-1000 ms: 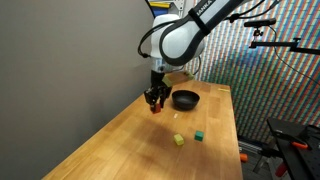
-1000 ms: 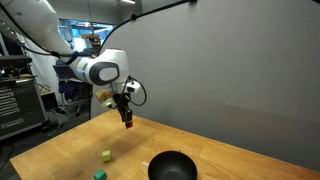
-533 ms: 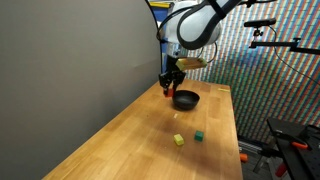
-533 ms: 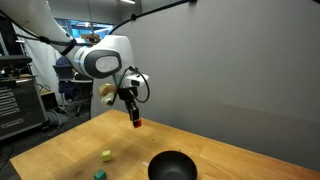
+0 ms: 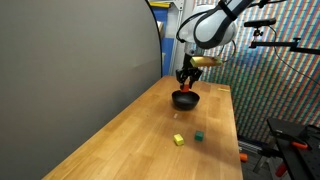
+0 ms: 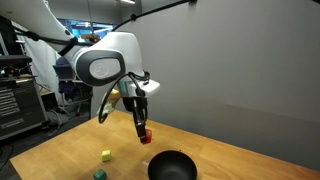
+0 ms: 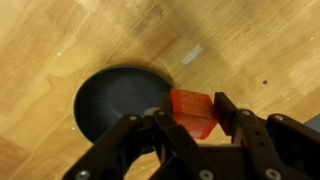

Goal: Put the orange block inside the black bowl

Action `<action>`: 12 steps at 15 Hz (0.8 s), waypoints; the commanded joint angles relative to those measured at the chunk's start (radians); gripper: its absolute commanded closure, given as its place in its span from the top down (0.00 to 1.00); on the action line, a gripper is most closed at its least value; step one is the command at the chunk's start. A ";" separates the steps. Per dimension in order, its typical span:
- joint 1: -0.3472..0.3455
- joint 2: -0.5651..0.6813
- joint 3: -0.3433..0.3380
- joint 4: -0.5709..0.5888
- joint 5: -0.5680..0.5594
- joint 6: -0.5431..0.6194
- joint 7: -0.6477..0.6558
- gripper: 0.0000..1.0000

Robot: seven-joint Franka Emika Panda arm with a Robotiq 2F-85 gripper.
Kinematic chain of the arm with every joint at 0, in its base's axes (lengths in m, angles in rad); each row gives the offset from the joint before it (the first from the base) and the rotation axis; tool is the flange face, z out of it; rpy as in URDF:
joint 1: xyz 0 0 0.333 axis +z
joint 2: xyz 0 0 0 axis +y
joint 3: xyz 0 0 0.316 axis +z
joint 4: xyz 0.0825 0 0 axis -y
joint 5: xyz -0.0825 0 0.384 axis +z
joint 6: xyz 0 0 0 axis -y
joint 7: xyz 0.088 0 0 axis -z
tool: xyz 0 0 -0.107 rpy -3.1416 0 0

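My gripper should keep holding the orange block and move it about 8 cm across, over the black bowl's middle, and about 7 cm down before letting go: in the wrist view, the block still covers the bowl's rim.
My gripper [image 7: 192,118] is shut on the orange block [image 7: 191,108], a small orange-red cube held between the fingers. In the wrist view the black bowl [image 7: 110,100] lies below and to the left of the block, partly hidden by the fingers. In both exterior views the gripper [image 5: 187,86] [image 6: 144,133] hangs in the air just above the bowl [image 5: 186,100] [image 6: 173,167], near its rim. The block shows as a red spot at the fingertips [image 6: 146,134].
A yellow cube [image 5: 178,139] [image 6: 100,175] and a green cube [image 5: 199,135] [image 6: 106,154] lie on the wooden table [image 5: 130,140]. A grey wall runs along one side. The table's edge is near the bowl; a stand and equipment are beyond it.
The gripper has carried the orange block across the table from the wall side to just above the black bowl, and has risen a little.
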 commanded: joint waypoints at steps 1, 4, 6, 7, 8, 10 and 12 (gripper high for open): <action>-0.009 -0.004 -0.027 -0.019 0.009 -0.003 0.053 0.23; -0.023 0.036 -0.038 0.012 0.018 -0.020 0.081 0.23; -0.037 0.065 -0.035 0.037 0.041 -0.020 0.098 0.23; -0.046 0.082 -0.032 0.053 0.055 -0.026 0.104 0.23; -0.051 0.094 -0.031 0.064 0.068 -0.025 0.109 0.23; -0.062 0.121 -0.028 0.095 0.092 -0.034 0.112 0.23; -0.070 0.154 -0.030 0.133 0.111 -0.036 0.124 0.23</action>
